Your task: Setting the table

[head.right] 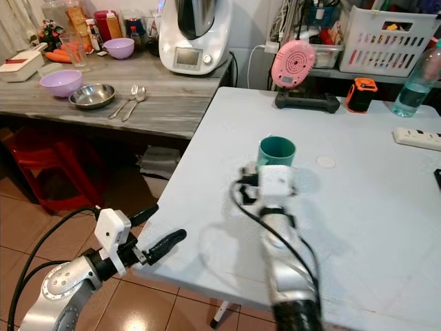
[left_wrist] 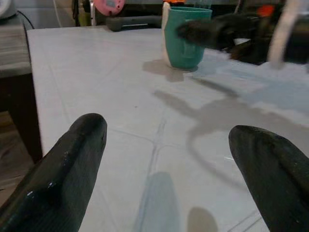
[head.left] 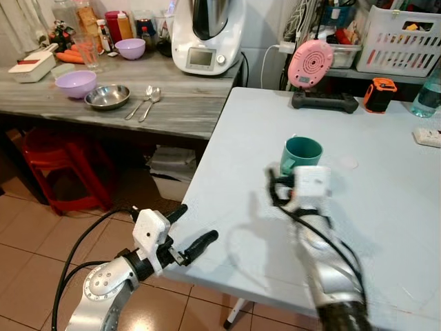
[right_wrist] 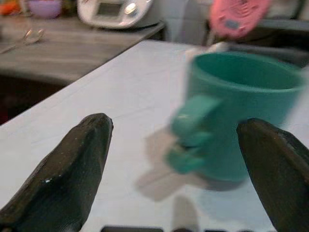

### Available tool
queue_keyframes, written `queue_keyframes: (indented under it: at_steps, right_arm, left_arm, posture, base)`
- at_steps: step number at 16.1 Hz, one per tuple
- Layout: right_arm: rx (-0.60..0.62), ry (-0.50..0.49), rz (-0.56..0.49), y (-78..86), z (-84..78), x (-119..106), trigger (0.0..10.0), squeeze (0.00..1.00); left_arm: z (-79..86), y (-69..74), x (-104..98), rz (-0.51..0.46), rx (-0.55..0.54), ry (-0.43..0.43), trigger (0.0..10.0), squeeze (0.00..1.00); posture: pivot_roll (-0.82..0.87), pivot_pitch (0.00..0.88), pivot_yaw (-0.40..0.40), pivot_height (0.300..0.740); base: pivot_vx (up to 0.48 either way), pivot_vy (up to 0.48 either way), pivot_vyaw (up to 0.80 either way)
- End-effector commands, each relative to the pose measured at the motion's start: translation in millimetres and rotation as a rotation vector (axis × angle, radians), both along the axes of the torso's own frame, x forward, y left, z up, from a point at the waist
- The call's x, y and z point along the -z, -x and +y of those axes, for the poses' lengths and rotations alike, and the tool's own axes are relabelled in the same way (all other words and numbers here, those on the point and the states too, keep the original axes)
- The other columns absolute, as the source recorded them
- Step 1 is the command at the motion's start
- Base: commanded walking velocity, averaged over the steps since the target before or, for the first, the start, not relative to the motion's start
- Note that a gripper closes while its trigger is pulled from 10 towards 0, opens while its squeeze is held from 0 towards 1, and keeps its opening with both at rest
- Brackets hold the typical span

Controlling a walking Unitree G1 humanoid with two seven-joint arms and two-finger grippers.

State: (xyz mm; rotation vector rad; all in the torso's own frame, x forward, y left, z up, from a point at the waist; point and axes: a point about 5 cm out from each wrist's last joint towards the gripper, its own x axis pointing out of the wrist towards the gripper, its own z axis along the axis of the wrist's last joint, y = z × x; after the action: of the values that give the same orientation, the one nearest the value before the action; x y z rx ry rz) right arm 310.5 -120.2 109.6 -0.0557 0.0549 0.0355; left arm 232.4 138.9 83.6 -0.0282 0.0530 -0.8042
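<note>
My right gripper grabs the teal mug (head.left: 302, 153) by its handle (head.left: 288, 164) next, to set the table.
A teal mug (head.left: 302, 153) stands upright on the white table (head.left: 386, 207), its handle turned toward the table's near side. My right gripper (right_wrist: 174, 124) hovers just short of the mug, open, with the handle (right_wrist: 189, 126) and the mug body (right_wrist: 244, 116) straight ahead between its fingers. It touches nothing. My left gripper (head.left: 200, 221) is open at the table's near left edge, holding nothing. From the left wrist view the mug (left_wrist: 183, 41) stands far across the tabletop, with the right gripper's black finger (left_wrist: 217, 30) beside it.
On the wooden counter (head.left: 186, 103) at the left lie a steel bowl (head.left: 107, 96), a fork and spoon (head.left: 146, 102), two purple bowls (head.left: 76, 83) and a kitchen machine (head.left: 205, 34). A red stool (head.left: 58, 172) stands underneath. A pink device (head.left: 311, 65), a bottle (head.left: 428, 93) and a power strip (head.left: 428, 136) line the table's far side.
</note>
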Motion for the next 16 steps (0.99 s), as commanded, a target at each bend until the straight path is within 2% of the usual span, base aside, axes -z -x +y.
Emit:
queue_keyframes:
  at_steps: [1, 3, 6, 12, 16]
  right_arm:
    - [-0.013, 0.010, 0.008, -4.0, 3.8, 1, 10.0, 0.00]
    - [0.007, 0.038, 0.022, -11.5, 3.5, 2, 10.0, 0.00]
    - [0.100, 0.038, 0.035, -19.4, -10.3, 1, 10.0, 0.00]
    - [0.186, 0.074, 0.020, -14.9, -31.4, 4, 10.0, 0.00]
    - [0.198, 0.091, 0.014, -15.9, -35.1, 4, 10.0, 0.00]
  left_arm:
    - [-0.6, 1.2, -3, -0.010, 0.007, 0.004, 10.0, 0.00]
    - [-2.8, 1.9, -3, -0.009, 0.008, 0.011, 10.0, 0.00]
    - [-5.9, 3.7, -4, -0.004, 0.019, 0.016, 10.0, 0.00]
    - [-7.6, 3.2, -5, -0.010, 0.027, 0.018, 10.0, 0.00]
    - [-11.5, 1.9, -6, -0.003, 0.055, 0.050, 10.0, 0.00]
  posture:
    - [0.03, 0.011, 0.010, 0.740]
    - [0.03, 0.008, 0.007, 0.740]
    - [0.03, 0.010, 0.005, 0.740]
    - [0.03, 0.010, 0.005, 0.740]
    - [0.02, 0.009, 0.021, 0.740]
  base:
    - [0.000, 0.000, 0.00]
    - [0.000, 0.000, 0.00]
    - [0.000, 0.000, 0.00]
    - [0.000, 0.000, 0.00]
    - [0.000, 0.000, 0.00]
